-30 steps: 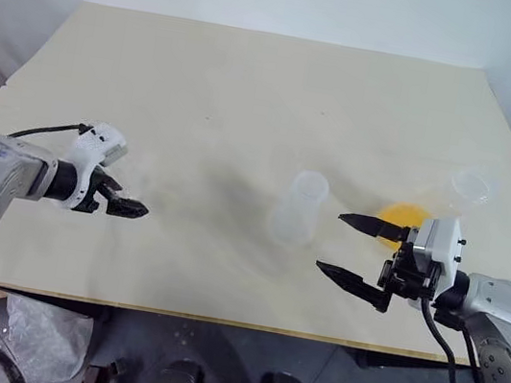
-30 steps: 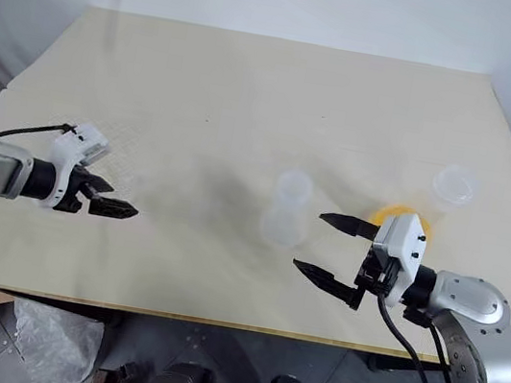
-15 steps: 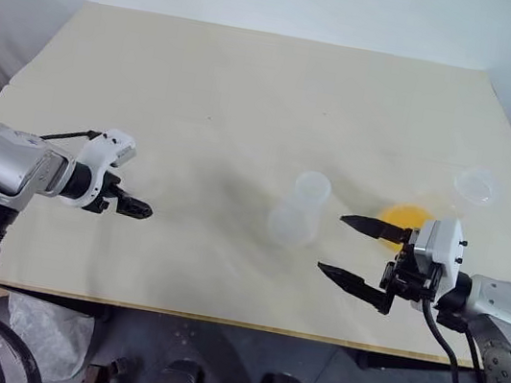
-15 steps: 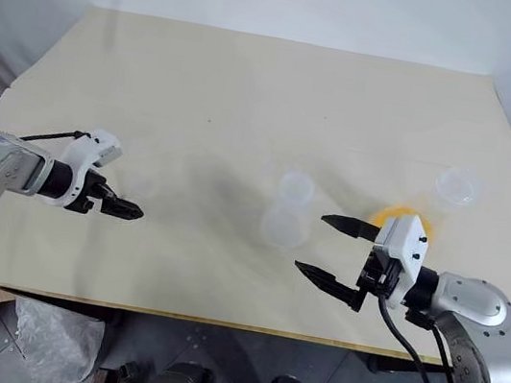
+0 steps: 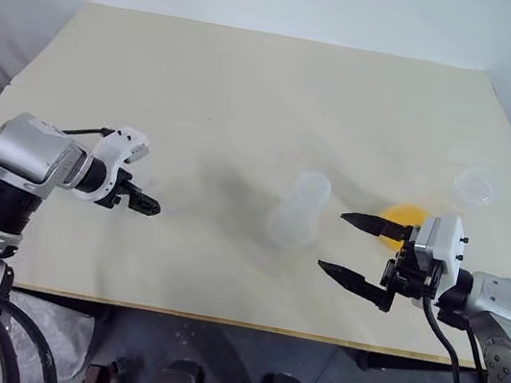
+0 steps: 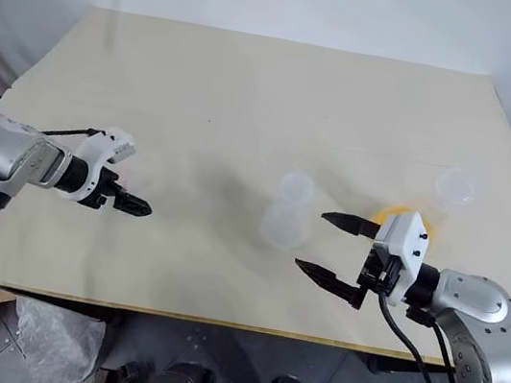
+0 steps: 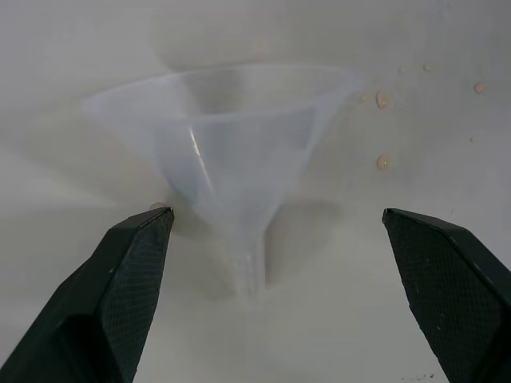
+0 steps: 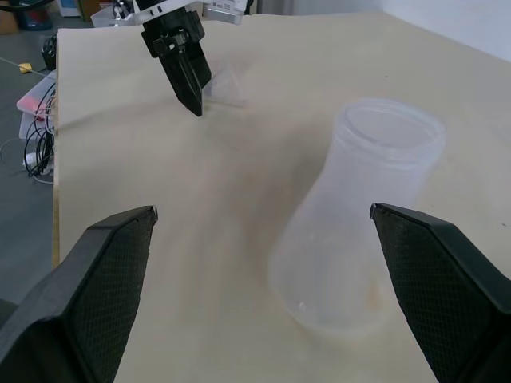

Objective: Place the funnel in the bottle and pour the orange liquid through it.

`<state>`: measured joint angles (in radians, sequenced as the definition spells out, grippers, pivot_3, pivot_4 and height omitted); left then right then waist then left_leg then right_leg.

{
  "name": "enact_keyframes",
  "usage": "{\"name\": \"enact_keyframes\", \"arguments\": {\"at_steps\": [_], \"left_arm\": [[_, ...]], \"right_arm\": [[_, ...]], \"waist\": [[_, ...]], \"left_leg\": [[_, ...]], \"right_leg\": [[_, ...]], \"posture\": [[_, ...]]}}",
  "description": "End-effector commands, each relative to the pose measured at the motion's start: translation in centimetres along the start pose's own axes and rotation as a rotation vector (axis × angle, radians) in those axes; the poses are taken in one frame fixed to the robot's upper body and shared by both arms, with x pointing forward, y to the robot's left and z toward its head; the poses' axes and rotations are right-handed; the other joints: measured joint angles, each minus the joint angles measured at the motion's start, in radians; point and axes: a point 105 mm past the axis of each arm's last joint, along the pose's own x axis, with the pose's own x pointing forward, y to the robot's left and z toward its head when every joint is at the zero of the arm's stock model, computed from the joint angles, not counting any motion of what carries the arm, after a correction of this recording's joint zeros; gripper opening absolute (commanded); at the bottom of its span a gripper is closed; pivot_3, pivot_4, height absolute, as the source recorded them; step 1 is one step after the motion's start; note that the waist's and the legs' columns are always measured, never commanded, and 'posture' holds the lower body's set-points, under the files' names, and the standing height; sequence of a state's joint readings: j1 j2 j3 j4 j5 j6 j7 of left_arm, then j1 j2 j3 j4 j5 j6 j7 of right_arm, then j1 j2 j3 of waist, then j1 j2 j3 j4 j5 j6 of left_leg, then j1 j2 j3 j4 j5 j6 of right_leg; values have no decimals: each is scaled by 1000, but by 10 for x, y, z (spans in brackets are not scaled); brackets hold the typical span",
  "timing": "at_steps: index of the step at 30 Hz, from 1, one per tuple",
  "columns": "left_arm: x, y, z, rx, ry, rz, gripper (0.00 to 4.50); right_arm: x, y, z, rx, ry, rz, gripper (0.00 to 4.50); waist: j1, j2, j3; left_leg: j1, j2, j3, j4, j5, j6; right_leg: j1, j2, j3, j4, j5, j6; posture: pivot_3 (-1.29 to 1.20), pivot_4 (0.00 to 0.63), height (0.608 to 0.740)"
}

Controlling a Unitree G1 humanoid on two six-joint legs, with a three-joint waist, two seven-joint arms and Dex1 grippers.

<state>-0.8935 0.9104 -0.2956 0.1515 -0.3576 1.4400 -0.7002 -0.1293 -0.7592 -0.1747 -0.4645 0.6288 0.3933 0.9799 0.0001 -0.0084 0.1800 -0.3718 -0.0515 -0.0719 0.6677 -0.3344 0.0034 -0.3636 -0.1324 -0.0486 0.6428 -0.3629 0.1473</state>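
Note:
I should close my left gripper, as fingers stand beside the funnel's thin spout [image 7: 249,259] below its cone [image 7: 231,152] in the left wrist view. Closing now would hold the funnel.
The clear funnel [image 7: 223,144] lies on its side on the table, straight ahead of my left gripper [image 7: 275,213]. That gripper is open, with a finger on either side of the funnel and apart from it. It hangs low over the table's left side [image 5: 142,203]. The clear bottle [image 5: 297,208] stands upright at mid-table, empty. My right gripper [image 5: 330,240] is open and level just to the bottle's right, with the bottle [image 8: 359,215] facing it. The orange liquid [image 5: 405,215] pools in a clear flask behind the right wrist.
The flask's wide mouth [image 5: 475,187] sits near the table's right edge. A few small droplets [image 7: 383,163] lie on the table beside the funnel. The beige table [image 5: 253,84] stretches bare toward the back.
My left arm has swung inward and its gripper has edged right and tipped further down. The right gripper, bottle and flask have not moved.

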Motion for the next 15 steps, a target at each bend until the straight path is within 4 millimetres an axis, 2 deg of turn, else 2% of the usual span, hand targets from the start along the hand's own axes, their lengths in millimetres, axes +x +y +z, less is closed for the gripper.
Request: {"name": "enact_keyframes", "arguments": {"at_steps": [1,3,14,15], "left_arm": [[1,1,3,3,4,14,4081],[2,1,5,5,-1,16,3610],[2,1,10,22,-24,5,222],[2,1,10,23,-26,5,160]], "right_arm": [[-4,-1,10,-38,-16,-11,4500],[-4,-1,9,-39,-16,-13,4500],[-4,-3,9,-47,-12,-24,4500],[-4,-4,9,-47,-12,-26,4500]], "waist": [[0,0,0],[0,0,0],[2,0,0],[2,0,0]], "left_leg": [[0,0,0,0,0,0],[0,0,0,1,0,0],[0,-1,0,1,0,0],[0,-1,0,1,0,0]], "right_leg": [[0,0,0,0,0,0],[0,0,0,0,0,0],[0,-1,0,1,0,0],[0,-1,0,1,0,0]], "posture": [[0,150,740],[0,150,740],[0,150,740],[0,150,740]]}}
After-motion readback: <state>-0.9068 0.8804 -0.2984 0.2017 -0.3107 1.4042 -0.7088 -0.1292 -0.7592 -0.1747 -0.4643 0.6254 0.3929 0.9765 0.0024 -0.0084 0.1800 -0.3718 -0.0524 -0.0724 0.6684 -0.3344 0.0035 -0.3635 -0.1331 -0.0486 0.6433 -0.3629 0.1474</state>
